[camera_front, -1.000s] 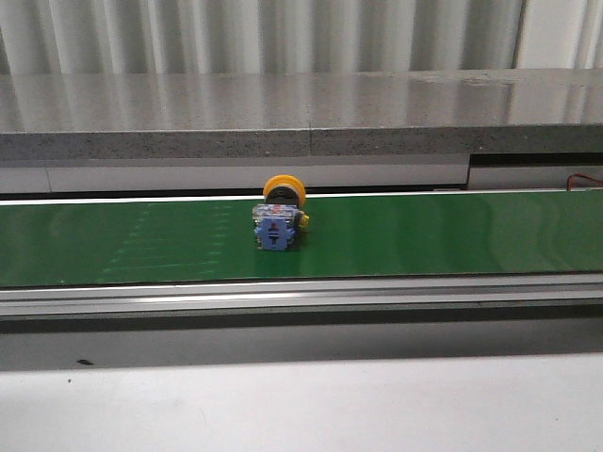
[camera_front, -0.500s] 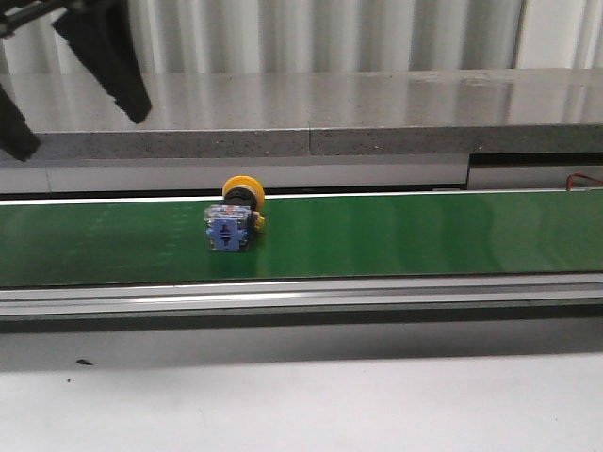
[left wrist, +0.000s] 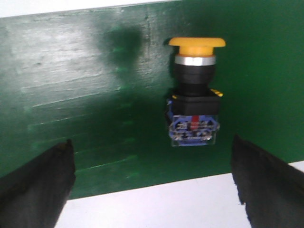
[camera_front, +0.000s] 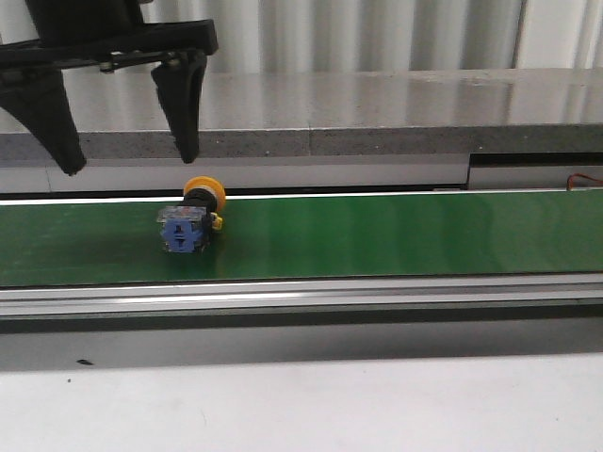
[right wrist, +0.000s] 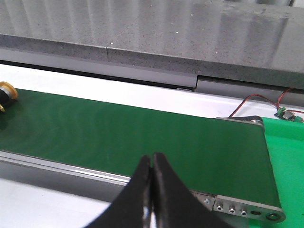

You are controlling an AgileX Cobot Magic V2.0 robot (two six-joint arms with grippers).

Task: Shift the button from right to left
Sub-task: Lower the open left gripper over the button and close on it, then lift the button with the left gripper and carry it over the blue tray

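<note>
My fingers are still above the button's dark body, so closing now would miss. My left gripper should lower about 5 cm first, then close on that body.
The button (camera_front: 191, 218) lies on its side on the green belt (camera_front: 396, 235), yellow cap toward the back, blue and clear contact block toward me. My left gripper (camera_front: 128, 164) hangs open above the belt, its right finger (camera_front: 183, 108) just above and left of the button, not touching it. In the left wrist view the button (left wrist: 194, 95) lies ahead of the wide-open left gripper (left wrist: 151, 140), nearer the right-hand finger (left wrist: 266, 183). My right gripper (right wrist: 152, 159) is shut and empty over the belt's near rail. The button's yellow cap (right wrist: 7, 94) shows at that view's far left edge.
A grey stone-like ledge (camera_front: 377, 108) runs behind the belt. A metal rail (camera_front: 301, 297) borders its near side, with a pale table surface (camera_front: 301, 405) in front. In the right wrist view the belt's end roller (right wrist: 247, 209) and a small circuit board with wires (right wrist: 285, 113) show.
The button has travelled left along the belt. My left gripper has come down into the front view and now hangs open just above and left of the button.
</note>
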